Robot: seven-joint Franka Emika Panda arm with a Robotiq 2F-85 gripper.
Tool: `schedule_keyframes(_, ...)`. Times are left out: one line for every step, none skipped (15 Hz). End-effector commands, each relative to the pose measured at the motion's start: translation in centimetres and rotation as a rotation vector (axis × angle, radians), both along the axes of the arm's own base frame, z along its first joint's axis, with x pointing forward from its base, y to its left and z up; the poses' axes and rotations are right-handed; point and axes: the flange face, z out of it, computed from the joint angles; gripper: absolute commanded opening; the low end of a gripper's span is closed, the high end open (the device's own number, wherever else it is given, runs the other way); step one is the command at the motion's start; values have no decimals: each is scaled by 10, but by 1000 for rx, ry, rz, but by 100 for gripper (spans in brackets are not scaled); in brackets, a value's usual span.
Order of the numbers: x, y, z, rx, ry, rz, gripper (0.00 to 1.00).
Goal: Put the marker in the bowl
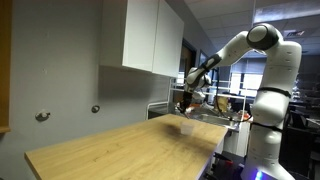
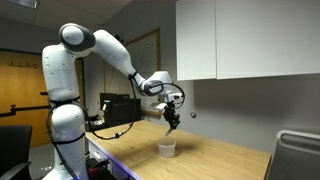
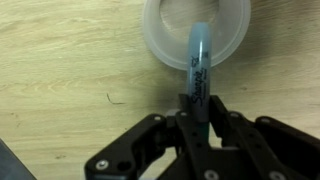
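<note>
I should lower the marker inward before my gripper lets it go, because its dark end in my fingers still hangs outside the bowl's rim (image 1: 187, 122) (image 3: 163, 52).
In the wrist view my gripper (image 3: 197, 108) is shut on the marker (image 3: 196, 68), a pale grey pen with a dark green cap. The marker's tip reaches over the inside of the pale whitish bowl (image 3: 160, 50), which sits on the wooden tabletop (image 3: 70, 90) straight below. In an exterior view the gripper (image 2: 172, 121) hangs a short way above the bowl (image 2: 167, 148). In the other exterior view the gripper (image 1: 186, 103) is above the far end of the table, and the pale bowl is in plain sight on the table just below it.
White wall cabinets (image 1: 150, 35) hang above the table's far side. A desk with equipment and cables (image 2: 115, 112) stands behind the table by the robot's base. A grey chair back (image 2: 297, 155) sits at the table's near corner.
</note>
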Motion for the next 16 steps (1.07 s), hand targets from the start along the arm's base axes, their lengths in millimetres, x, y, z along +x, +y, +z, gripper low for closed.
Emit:
schedule_keyframes(1,3,-18,29,-5,20,9)
schedule_keyframes(2,5,-23,36,-1,23,9)
schedule_keyframes(2,6,-28,45,4,25,9)
schedule_keyframes(4,7,-32,53,9,27,9)
schedule_keyframes(4,8,-36,60,13,30,9)
schedule_keyframes(5,9,-41,66,18,31,9)
schedule_keyframes(4,10,-45,71,23,34,9)
schedule_keyframes(3,10,-49,78,30,34,8)
schedule_keyframes(2,9,-52,83,37,34,8)
schedule_keyframes(1,8,-54,88,43,33,9)
schedule_keyframes(-1,6,-56,90,49,33,50)
schedule_keyframes(-2,5,-57,92,52,33,51)
schedule_keyframes(-4,3,-57,92,52,33,56)
schedule_keyframes(-6,2,-57,92,53,33,63)
schedule_keyframes(-8,1,-56,91,48,34,72)
schedule_keyframes(-9,0,-55,92,48,35,79)
